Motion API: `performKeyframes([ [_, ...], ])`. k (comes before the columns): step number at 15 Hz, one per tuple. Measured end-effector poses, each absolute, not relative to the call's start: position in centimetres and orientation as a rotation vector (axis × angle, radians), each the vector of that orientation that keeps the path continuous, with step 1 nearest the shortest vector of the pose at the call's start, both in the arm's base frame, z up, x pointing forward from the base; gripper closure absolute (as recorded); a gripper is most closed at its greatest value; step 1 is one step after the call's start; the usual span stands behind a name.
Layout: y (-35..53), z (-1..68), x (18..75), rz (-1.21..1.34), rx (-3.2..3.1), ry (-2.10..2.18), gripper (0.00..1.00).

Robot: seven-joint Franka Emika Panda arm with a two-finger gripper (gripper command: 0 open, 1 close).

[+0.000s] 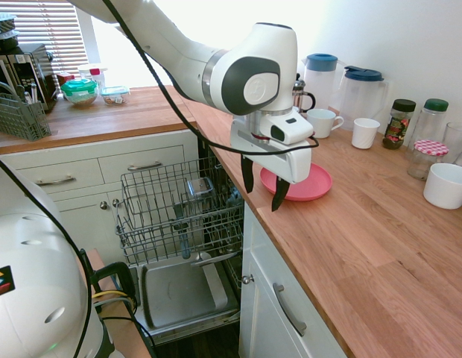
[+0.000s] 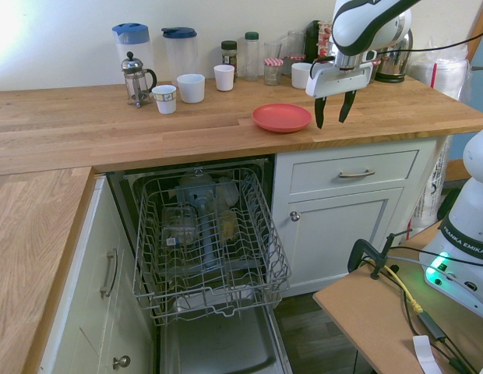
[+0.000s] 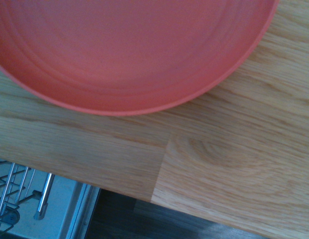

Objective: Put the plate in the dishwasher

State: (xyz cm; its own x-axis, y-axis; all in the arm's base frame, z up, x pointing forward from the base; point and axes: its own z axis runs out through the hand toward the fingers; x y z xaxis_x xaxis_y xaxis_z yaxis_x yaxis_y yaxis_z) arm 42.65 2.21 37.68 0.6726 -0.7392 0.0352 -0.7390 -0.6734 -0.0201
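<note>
The gripper grabs the plate by its thin raised rim (image 2: 311, 119) next, since the plate lies flat and is too wide for my fingers.
The coral-red plate (image 1: 309, 186) (image 2: 281, 117) (image 3: 129, 50) lies flat on the wooden counter near its front edge. My gripper (image 1: 264, 188) (image 2: 333, 111) hangs open just above the counter, beside the plate's rim, with nothing between its dark fingers. Below the counter the dishwasher (image 1: 179, 224) (image 2: 206, 249) stands open, its grey wire rack pulled out over the lowered door. The rack holds a few clear items. In the wrist view a corner of the rack shows past the counter edge.
White mugs (image 2: 190, 87), a French press (image 2: 135, 78), two jugs (image 2: 179, 51) and jars (image 2: 229, 53) line the back of the counter. A white bowl (image 1: 446, 185) sits at the right. A grey cutlery basket (image 1: 21, 115) rests on the far counter.
</note>
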Motion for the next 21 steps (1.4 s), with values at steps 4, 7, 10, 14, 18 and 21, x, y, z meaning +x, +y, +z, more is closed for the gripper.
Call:
performKeyframes([
  [4, 2.3, 37.9, 43.0, -0.073, -2.855, 1.284, 0.0],
  [7, 2.5, 38.7, 44.6, -0.084, -2.802, 1.339, 0.0],
  [10, 1.9, 39.6, 47.3, -0.076, -2.688, 1.44, 0.0],
  [14, -0.3, 38.2, 51.1, -0.055, -2.526, 1.623, 0.0],
  [18, -1.7, 36.1, 54.1, -0.025, -2.424, 1.731, 0.0],
  [21, -3.1, 36.0, 55.1, -0.006, -2.351, 1.765, 0.0],
])
